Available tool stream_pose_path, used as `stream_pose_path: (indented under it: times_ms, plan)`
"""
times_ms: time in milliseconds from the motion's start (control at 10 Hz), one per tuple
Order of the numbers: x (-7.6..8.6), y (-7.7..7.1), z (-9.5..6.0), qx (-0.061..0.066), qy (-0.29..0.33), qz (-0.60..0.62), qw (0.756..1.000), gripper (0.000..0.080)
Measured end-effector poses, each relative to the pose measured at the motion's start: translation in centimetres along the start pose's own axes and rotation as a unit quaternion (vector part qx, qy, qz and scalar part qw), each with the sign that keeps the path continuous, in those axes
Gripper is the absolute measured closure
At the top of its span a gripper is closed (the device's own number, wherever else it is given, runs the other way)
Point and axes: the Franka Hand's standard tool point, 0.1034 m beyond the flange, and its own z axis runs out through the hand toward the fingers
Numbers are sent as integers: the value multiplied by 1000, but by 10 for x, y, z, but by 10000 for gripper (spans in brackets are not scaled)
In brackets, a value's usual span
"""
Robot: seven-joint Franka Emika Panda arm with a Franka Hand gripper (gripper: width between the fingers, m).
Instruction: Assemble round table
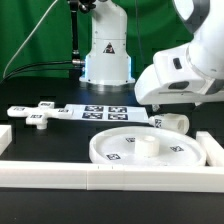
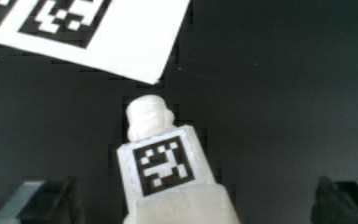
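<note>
The leg needs to be grabbed next by its thick body (image 1: 175, 123) with my gripper, so its threaded end stays free to screw into the round disc (image 1: 130, 150).
The short cylindrical leg (image 2: 169, 170) lies on its side on the black table, tag up, its threaded tip toward the marker board (image 2: 78, 35). My gripper (image 2: 190, 198) is open. Its two dark fingers (image 2: 30, 200) stand wide on either side of the leg and do not touch it. In the exterior view the leg (image 1: 174, 122) lies just beyond the large rimmed round disc (image 1: 130, 150), under my white wrist (image 1: 180, 75), which hides the fingers. The cross-shaped foot (image 1: 40, 114) lies at the exterior view's left.
The marker board (image 1: 105, 112) lies flat behind the disc. Long white border rails run along the front (image 1: 110, 182) and the exterior view's right (image 1: 214, 150). The robot base (image 1: 106, 55) stands at the back with cables beside it.
</note>
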Motion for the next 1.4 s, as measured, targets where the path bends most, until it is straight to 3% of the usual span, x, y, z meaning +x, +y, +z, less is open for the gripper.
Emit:
stream_pose_path:
  times_ms: [100, 400, 900, 1100, 1400]
  plan:
    - [2, 0, 3, 0, -28, 1, 1000, 150]
    - [19, -2, 12, 1, -14, -10, 1000, 150]
    - [27, 0, 22, 4, -13, -17, 1000, 150]
    - [27, 1, 22, 5, -13, -17, 1000, 392]
    - [27, 1, 22, 5, -13, -17, 1000, 390]
